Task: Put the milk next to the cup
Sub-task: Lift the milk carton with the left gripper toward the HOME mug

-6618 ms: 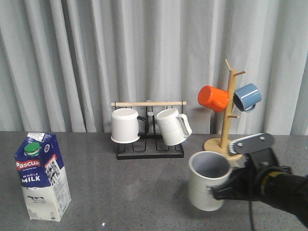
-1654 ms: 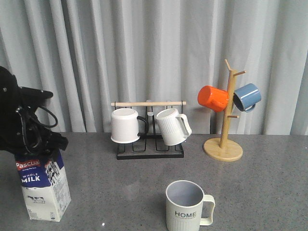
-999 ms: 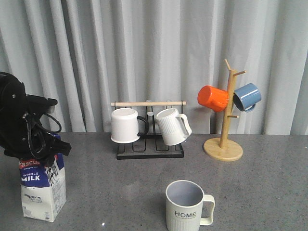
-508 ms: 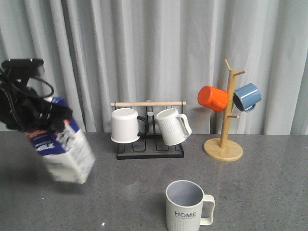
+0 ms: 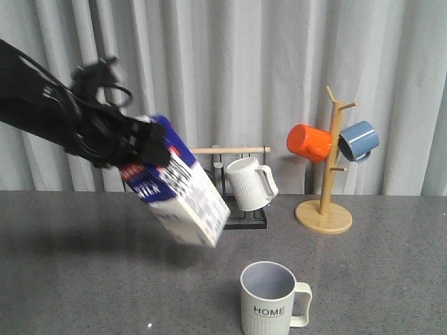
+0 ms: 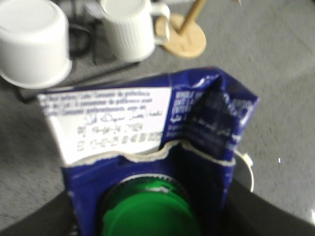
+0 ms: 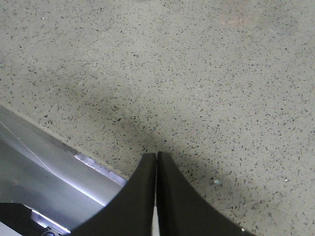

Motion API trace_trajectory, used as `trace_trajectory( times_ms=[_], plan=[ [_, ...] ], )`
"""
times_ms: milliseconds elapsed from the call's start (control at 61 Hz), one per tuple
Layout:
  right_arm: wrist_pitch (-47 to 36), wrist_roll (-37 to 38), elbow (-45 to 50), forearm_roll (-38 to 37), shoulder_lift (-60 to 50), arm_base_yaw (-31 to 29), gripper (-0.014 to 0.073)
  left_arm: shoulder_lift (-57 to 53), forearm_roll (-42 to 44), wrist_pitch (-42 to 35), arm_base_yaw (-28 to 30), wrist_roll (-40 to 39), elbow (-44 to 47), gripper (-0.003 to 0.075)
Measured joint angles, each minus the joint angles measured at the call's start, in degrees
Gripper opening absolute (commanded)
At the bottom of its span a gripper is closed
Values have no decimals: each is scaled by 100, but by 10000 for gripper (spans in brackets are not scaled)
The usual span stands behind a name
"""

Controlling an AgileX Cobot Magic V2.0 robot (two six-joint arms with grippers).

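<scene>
The milk's lower edge (image 5: 211, 241) hangs tilted above the tabletop beside the cup (image 5: 269, 300), so my left gripper should keep holding, lower about 11 cm and move about 4 cm toward the cup first, then let go. If I opened it now, the milk would fall.
My left gripper (image 5: 143, 155) is shut on the top of the milk (image 5: 183, 195), a blue and white carton held tilted in the air above the table, left of the middle. In the left wrist view the milk (image 6: 147, 128) fills the frame, its green cap (image 6: 147, 211) between my jaws. The cup (image 5: 269, 300), cream-white and ribbed with "HOME" lettering, stands upright near the front edge, below and to the right of the carton. My right gripper (image 7: 156, 156) is shut and empty over bare table, out of the front view.
A black rack (image 5: 237, 209) with a wooden bar holds a white ribbed mug (image 5: 250, 183) behind the carton. A wooden mug tree (image 5: 327, 202) at back right carries an orange mug (image 5: 309, 142) and a blue mug (image 5: 359, 141). A metal table edge (image 7: 54, 172) lies by my right gripper.
My left gripper has closed on the milk, lifted it off the table at the left, and carried it up and to the right, tilting it. My right gripper has set the cup down on the table.
</scene>
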Motion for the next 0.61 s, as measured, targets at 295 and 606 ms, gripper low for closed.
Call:
trace_trajectory(
  times_ms=[295,606],
  plan=[
    [0,0,0,23,0,0,-8,532,667,410,-438,-286,-1,104],
    [7,0,0,28,0,0,-8,880,877,559,-751,-409,-1,104]
  ],
)
